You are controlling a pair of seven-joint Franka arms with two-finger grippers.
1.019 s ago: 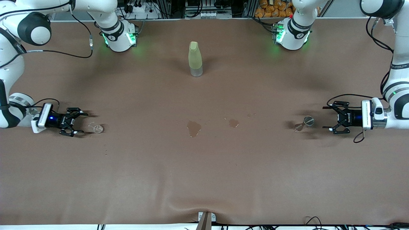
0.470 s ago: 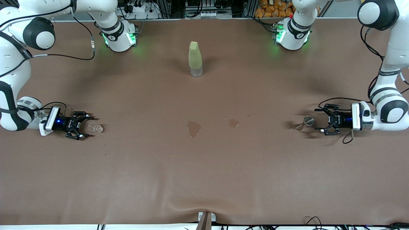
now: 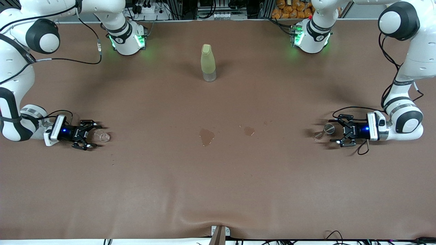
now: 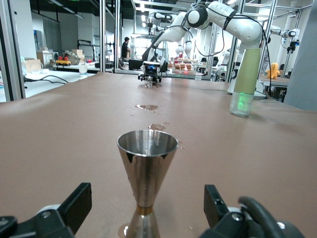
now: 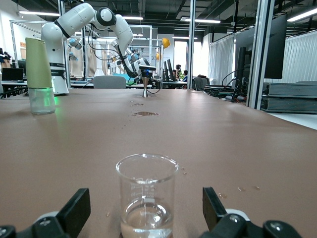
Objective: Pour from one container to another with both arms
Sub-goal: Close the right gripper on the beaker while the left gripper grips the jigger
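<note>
My left gripper grabs the silvery measuring cup's narrow middle [image 4: 144,210] next, so that its wide opening [image 4: 147,143] stays free to receive the pour.
The tiny clear glass cup [image 3: 102,136] [image 5: 146,196] stands upright on the brown table at the right arm's end, a little liquid in its bottom. My right gripper [image 3: 96,137] [image 5: 143,208] lies low at the table, open, its fingers [image 5: 74,210] wide on either side of the cup without touching it. The silvery hourglass measuring cup [image 3: 325,131] [image 4: 145,178] stands upright at the left arm's end. My left gripper [image 3: 335,131] [image 4: 147,206] is open, its fingers [image 4: 77,206] flanking the cup's waist with gaps on both sides.
A tall pale yellow-green bottle [image 3: 207,63] stands mid-table toward the robots' bases. Two small wet spill patches [image 3: 206,136] [image 3: 249,130] lie on the table between the two cups. A few droplets [image 3: 112,160] dot the cloth close to the glass cup.
Both grippers have slid along the table toward their cups; each now has its open fingers around its cup. The cups and bottle have not moved.
</note>
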